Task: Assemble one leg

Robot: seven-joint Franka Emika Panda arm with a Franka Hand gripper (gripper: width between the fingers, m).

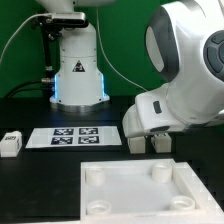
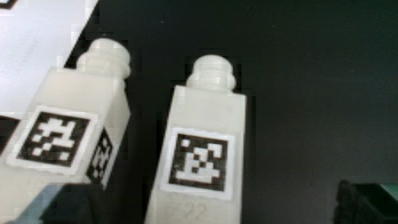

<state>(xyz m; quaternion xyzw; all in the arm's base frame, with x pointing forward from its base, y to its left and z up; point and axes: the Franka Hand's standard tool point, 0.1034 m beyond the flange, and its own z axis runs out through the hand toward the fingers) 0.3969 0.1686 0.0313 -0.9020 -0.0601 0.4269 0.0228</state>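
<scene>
My gripper will next hold the white leg by its tagged body [image 1: 162, 144] [image 2: 198, 172]. Its rounded peg then stays free to go into a corner socket.
Two white legs lie side by side on the black table, each with a black-and-white tag on its top face and a rounded peg at one end. In the wrist view one leg [image 2: 201, 140] lies between my fingers and the other leg [image 2: 71, 115] lies just outside one finger [image 2: 54, 207]. My gripper [image 2: 214, 205] is open and wide, touching neither leg. In the exterior view the legs [image 1: 135, 143] [image 1: 160, 143] show just below the arm's white hand [image 1: 150, 112], which hides the fingers.
The marker board [image 1: 75, 137] lies on the exterior view's left of the legs; its corner shows in the wrist view [image 2: 27, 30]. A large white square panel [image 1: 150, 190] with corner sockets lies in front. Another small white block [image 1: 10, 143] sits at the far left. The robot base [image 1: 78, 75] stands behind.
</scene>
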